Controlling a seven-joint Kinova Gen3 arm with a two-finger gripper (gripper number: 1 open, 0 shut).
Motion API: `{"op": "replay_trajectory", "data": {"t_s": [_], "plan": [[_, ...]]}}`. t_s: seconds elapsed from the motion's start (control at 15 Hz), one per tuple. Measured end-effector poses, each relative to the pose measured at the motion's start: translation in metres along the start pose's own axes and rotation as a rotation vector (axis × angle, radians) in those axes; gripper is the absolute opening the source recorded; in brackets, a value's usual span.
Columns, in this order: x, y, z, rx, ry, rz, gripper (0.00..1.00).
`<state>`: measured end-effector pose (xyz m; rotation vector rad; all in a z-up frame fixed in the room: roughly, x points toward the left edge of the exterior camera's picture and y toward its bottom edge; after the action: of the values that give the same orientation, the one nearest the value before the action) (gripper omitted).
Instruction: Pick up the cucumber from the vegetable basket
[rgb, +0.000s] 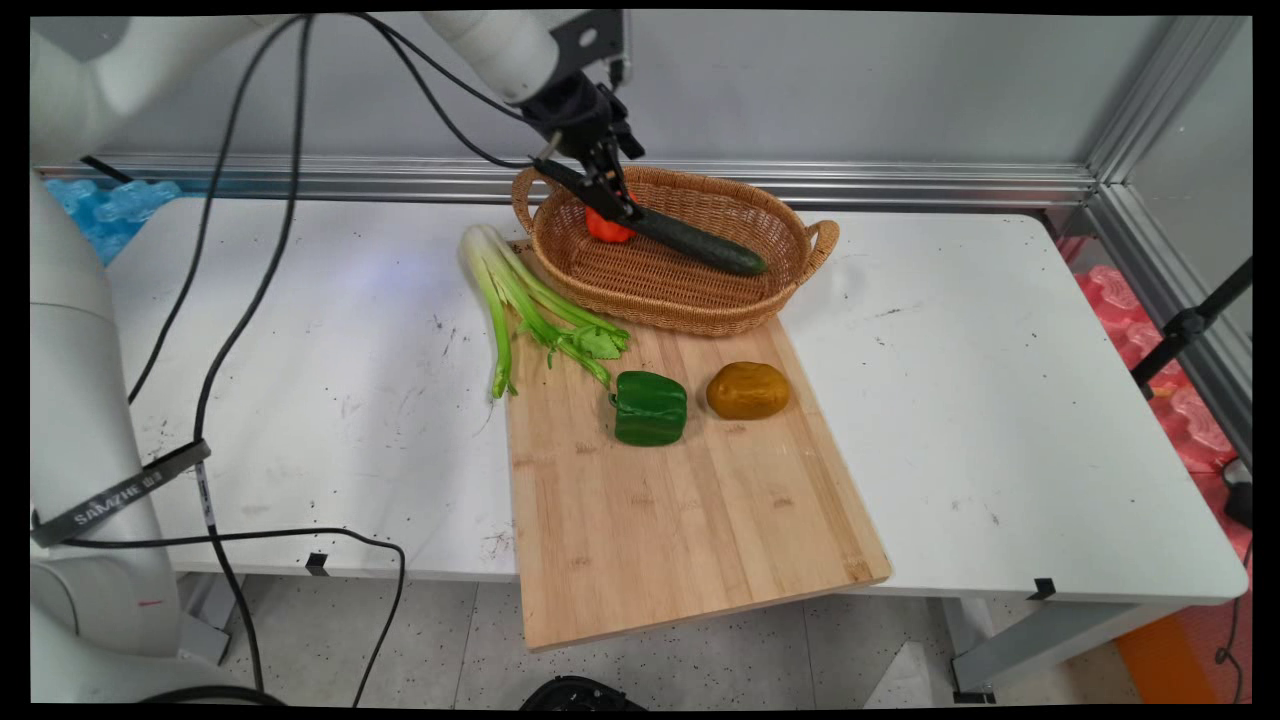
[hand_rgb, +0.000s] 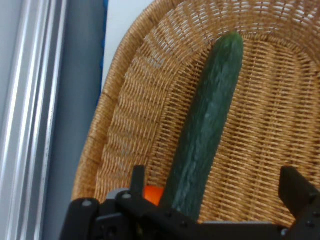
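The long dark green cucumber will be lifted out of the wicker basket (rgb: 700, 318), so next my gripper will grab the cucumber by its middle (rgb: 649, 223).
A long dark green cucumber (rgb: 700, 245) (hand_rgb: 205, 135) lies slanted in the wicker basket (rgb: 700, 318) (hand_rgb: 130, 125) at the back of the table, with its upper end near the basket's left rim. My gripper (rgb: 611, 198) (hand_rgb: 218, 179) hangs over that end, open. Its fingers stand well apart on either side of the cucumber and are not touching it in the hand view. An orange-red vegetable (rgb: 606, 227) (hand_rgb: 153, 194) sits in the basket just beneath the gripper, partly hidden by the cucumber.
A wooden cutting board (rgb: 690, 520) reaches from the basket to the table's near edge. It carries a green bell pepper (rgb: 650, 407) and a brown potato (rgb: 748, 390). Celery stalks (rgb: 520, 300) lie across its left corner. Black cables (rgb: 250, 300) hang at the left.
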<state>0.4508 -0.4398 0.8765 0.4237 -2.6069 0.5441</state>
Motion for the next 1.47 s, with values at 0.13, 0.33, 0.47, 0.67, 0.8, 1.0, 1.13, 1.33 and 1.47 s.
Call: {"op": "replay_trajectory", "data": {"t_s": [0.13, 0.33, 0.47, 0.67, 0.8, 1.0, 1.13, 1.33, 1.47], "plan": [[0.001, -0.003, 0.015, -0.011, -0.005, 0.024, 1.00], [0.003, -0.011, 0.042, -0.034, -0.016, 0.066, 1.00], [0.004, -0.015, 0.057, -0.049, -0.023, 0.089, 1.00], [0.003, -0.018, 0.074, -0.072, -0.035, 0.114, 1.00], [0.003, -0.020, 0.083, -0.082, -0.040, 0.126, 1.00], [0.005, -0.023, 0.096, -0.096, -0.043, 0.146, 1.00], [0.006, -0.025, 0.101, -0.102, -0.043, 0.157, 1.00], [0.007, -0.027, 0.105, -0.108, -0.042, 0.172, 0.00], [0.006, -0.027, 0.105, -0.110, -0.042, 0.180, 0.00]]}}
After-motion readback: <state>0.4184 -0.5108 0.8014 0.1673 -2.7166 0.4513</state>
